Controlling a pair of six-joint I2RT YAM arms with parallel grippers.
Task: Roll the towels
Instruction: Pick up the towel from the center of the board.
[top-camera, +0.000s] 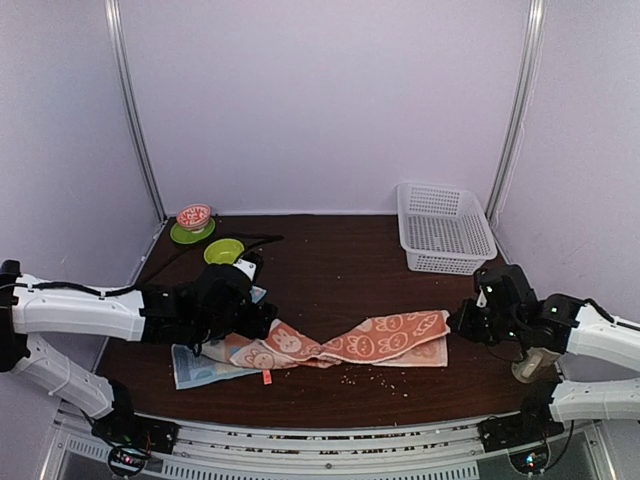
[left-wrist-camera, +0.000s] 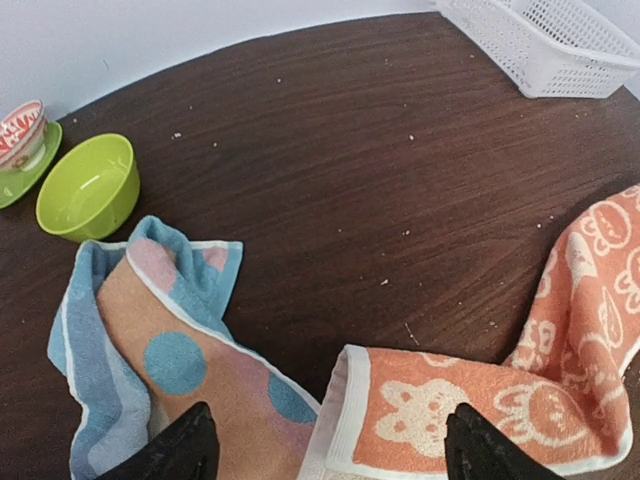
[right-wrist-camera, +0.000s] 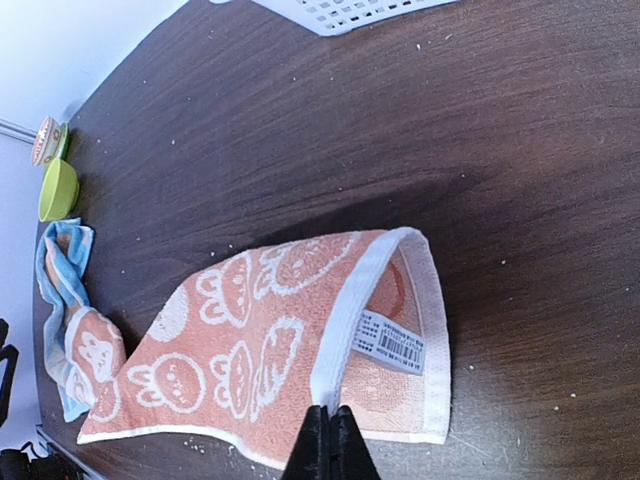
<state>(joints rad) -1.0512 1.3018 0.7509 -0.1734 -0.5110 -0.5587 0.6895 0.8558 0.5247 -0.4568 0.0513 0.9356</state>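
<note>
My left gripper grabs the orange towel's white-hemmed corner opposite my right gripper next, to stretch and fold the towel for rolling.
The orange towel (top-camera: 380, 340) with white cartoon print lies across the table's front, twisted at its middle. My right gripper (right-wrist-camera: 330, 425) is shut on the white hem of its right end, lifting the top layer so a barcode label (right-wrist-camera: 388, 341) shows inside the fold (right-wrist-camera: 250, 340). My left gripper (left-wrist-camera: 335, 455) is open, its fingertips (left-wrist-camera: 190, 445) wide apart above the orange towel's left corner (left-wrist-camera: 440, 410) and the light-blue polka-dot towel (left-wrist-camera: 150, 340). In the top view the blue towel (top-camera: 200, 368) lies crumpled under the left gripper (top-camera: 245, 325); the right gripper (top-camera: 462, 325) is at the orange towel's right edge.
A white basket (top-camera: 443, 228) stands at the back right. A green bowl (top-camera: 224, 251) and a red-white cup on a green saucer (top-camera: 193, 218) stand at the back left. A small red tag (top-camera: 267, 377) and crumbs lie near the front edge.
</note>
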